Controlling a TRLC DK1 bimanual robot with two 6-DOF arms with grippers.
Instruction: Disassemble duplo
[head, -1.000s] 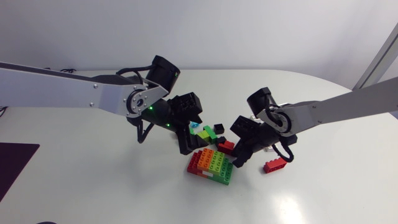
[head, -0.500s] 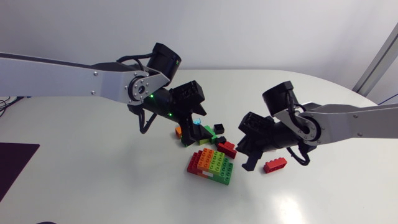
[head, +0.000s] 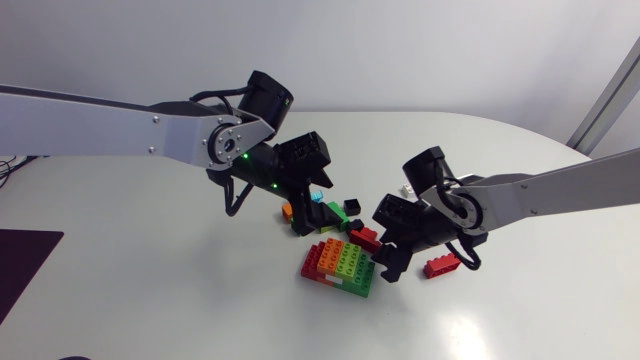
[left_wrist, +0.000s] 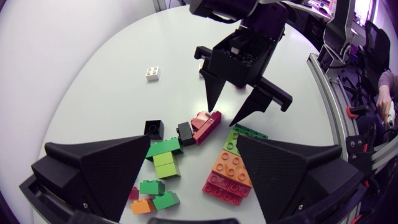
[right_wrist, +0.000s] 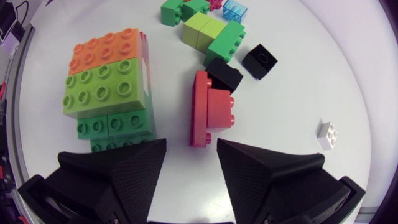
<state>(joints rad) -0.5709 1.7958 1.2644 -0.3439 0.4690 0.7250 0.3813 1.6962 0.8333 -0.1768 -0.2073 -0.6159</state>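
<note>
The right gripper picks up the red duplo piece (head: 366, 239) (right_wrist: 210, 109) by the near end of its long part next, to take the duplo apart.
The duplo block (head: 340, 265), with orange, green and red layers, lies at the table's middle. My right gripper (head: 382, 262) hangs just right of it, open and holding nothing. In the right wrist view its fingers (right_wrist: 124, 168) stand apart. A flat red piece (right_wrist: 208, 115) joined to a red brick lies just ahead of the gap, and the block (right_wrist: 109, 87) lies beside it. My left gripper (head: 310, 205) hovers wide open above loose green bricks (left_wrist: 165, 155). It faces the right gripper (left_wrist: 239, 106) across the red piece (left_wrist: 205, 124).
A loose red brick (head: 441, 265) lies right of my right gripper. A black brick (left_wrist: 153, 129), a white brick (left_wrist: 153, 73) and a small green, orange and red cluster (left_wrist: 152, 198) are scattered around. A clear blue brick (right_wrist: 236, 9) sits past the green ones.
My right gripper has opened, after swinging away to the right and back beside the block. My left arm lifted off the block toward the back, then held still.
</note>
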